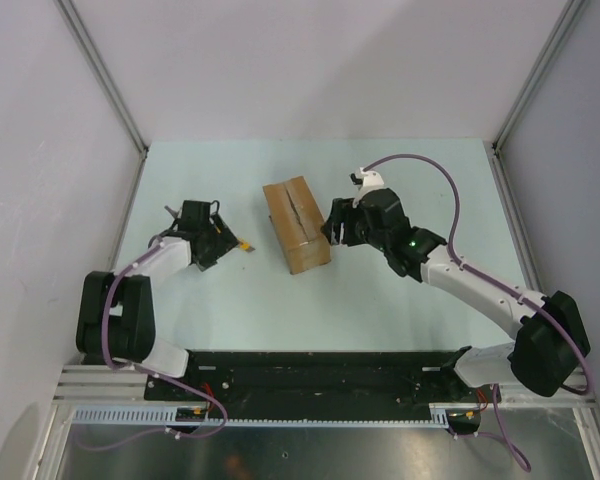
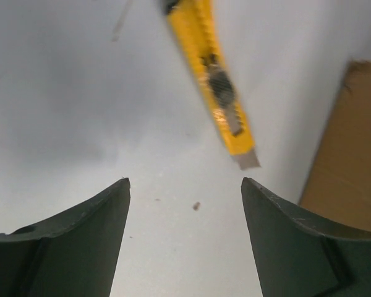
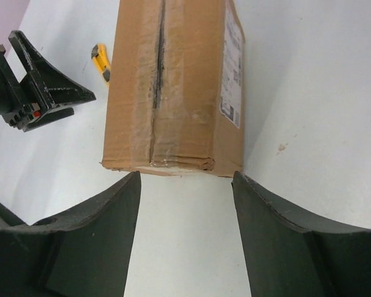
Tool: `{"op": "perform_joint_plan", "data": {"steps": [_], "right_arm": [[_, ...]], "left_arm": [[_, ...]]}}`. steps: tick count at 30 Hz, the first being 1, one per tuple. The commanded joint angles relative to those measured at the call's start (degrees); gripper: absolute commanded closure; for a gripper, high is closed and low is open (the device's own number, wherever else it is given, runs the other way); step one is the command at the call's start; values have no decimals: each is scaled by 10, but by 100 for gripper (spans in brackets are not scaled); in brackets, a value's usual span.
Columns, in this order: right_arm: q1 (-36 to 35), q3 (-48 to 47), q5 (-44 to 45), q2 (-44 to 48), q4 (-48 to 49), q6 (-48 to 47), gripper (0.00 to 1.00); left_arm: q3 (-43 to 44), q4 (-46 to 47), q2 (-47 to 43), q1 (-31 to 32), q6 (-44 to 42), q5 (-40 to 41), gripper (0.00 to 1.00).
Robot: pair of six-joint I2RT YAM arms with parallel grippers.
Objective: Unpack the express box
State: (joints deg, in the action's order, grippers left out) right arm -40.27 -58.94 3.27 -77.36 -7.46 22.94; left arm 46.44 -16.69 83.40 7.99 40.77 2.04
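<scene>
I will next grip the yellow utility knife by its slider section (image 1: 245, 245) (image 2: 220, 85) with my left gripper, so the knife's black end stays free for my right gripper.
The express box (image 1: 297, 224) is a brown carton lying in the middle of the table, its top flaps lying flat with a dark slit along the taped seam (image 3: 159, 55). My right gripper (image 1: 332, 225) is open and empty just right of the box; in the right wrist view (image 3: 185, 176) its jaws stand just short of the box's near end (image 3: 173, 86). My left gripper (image 1: 220, 240) is open and empty left of the box. The yellow utility knife (image 2: 213, 80) lies on the table just ahead of it, apart from the fingers (image 2: 93, 223).
The knife (image 1: 243, 245) lies between the left gripper and the box. A white label (image 3: 232, 68) is on the box's right side. The box's edge shows at the right of the left wrist view (image 2: 352, 167). White walls enclose the pale green table (image 1: 400, 290).
</scene>
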Motion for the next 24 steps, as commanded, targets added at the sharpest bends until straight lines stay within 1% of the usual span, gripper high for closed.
{"op": "perform_joint_plan", "data": {"steps": [1, 6, 11, 14, 15, 16, 20, 24], "right_arm": [[-2, -21, 41, 26, -17, -17, 35], [-2, -21, 48, 34, -34, -16, 35], [-2, -19, 58, 36, -54, -17, 35], [-2, -15, 69, 38, -59, -17, 34], [-2, -14, 74, 40, -60, -16, 34], [-2, -12, 75, 41, -59, -16, 35], [-2, 0, 85, 52, -57, -16, 34], [4, 15, 98, 56, -59, -14, 34]], "left_arm": [[35, -34, 40, -20, 83, 17, 23], [82, -36, 87, -20, 102, 62, 23], [132, -48, 132, -21, 106, 74, 26], [160, -72, 152, -20, 113, 93, 27], [171, -100, 171, -20, 115, 99, 27], [194, -114, 181, -21, 115, 110, 28], [233, -171, 211, -21, 120, 129, 32], [252, -184, 226, -20, 123, 134, 33]]}}
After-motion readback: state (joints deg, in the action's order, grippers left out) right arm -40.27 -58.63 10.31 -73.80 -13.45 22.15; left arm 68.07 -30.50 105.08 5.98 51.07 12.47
